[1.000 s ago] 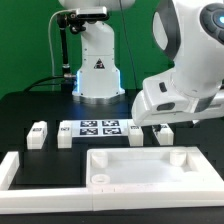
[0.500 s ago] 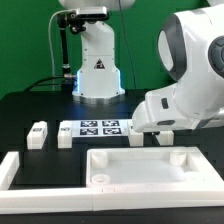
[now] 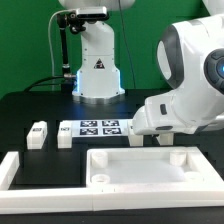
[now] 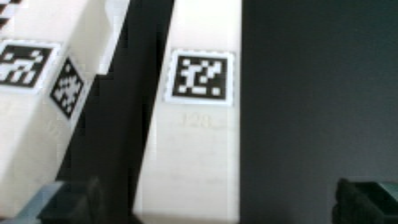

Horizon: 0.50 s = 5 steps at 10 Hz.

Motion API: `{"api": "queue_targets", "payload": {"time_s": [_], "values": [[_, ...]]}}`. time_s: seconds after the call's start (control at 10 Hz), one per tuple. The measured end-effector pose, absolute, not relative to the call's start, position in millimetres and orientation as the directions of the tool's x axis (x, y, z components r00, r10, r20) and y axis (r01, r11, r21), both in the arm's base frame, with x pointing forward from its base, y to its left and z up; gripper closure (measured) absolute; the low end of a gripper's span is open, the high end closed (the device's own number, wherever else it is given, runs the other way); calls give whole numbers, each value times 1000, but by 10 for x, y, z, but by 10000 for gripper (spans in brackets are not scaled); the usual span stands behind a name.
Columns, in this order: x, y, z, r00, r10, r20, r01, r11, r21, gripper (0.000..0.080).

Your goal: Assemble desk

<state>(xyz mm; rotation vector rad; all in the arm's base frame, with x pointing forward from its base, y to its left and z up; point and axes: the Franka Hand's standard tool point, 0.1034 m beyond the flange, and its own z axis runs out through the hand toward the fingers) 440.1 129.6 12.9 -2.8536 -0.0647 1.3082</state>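
My gripper should grab the leg post by its plain end (image 4: 187, 190) next, where the gap widens, as the second tagged post leans close near the tag.
The desk panel (image 3: 140, 166), white and rimmed with corner holes, lies at the front. Two leg posts (image 3: 38, 135) (image 3: 65, 136) lie flat at the exterior view's left of the marker board (image 3: 100, 127). Two more posts (image 3: 135, 138) (image 3: 164, 138) lie at its right, under the arm's hand. My gripper (image 3: 152, 132) is low over them, its fingers mostly hidden there. In the wrist view a tagged white leg post (image 4: 199, 110) lies between my dark fingertips (image 4: 63, 205), with a gap on each side. My gripper (image 4: 217, 205) is open. A second tagged post (image 4: 39, 80) lies beside it.
A long white L-shaped border bar (image 3: 18, 170) runs along the exterior view's left and front of the panel. The robot base (image 3: 97, 65) stands at the back on the black table.
The arm's hand has come down and a little toward the exterior view's right, closer to the two posts beside the marker board. The parts have not moved.
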Motion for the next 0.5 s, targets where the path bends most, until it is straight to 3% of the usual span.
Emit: {"api": "queue_targets", "payload": {"time_s": [0.3, 0.4, 0.5], "values": [[4378, 1307, 119, 649, 43, -759, 44, -999, -19, 150], [4377, 1309, 119, 649, 43, -760, 44, -999, -19, 242], [4377, 1309, 118, 649, 43, -760, 44, -999, -19, 425]]}}
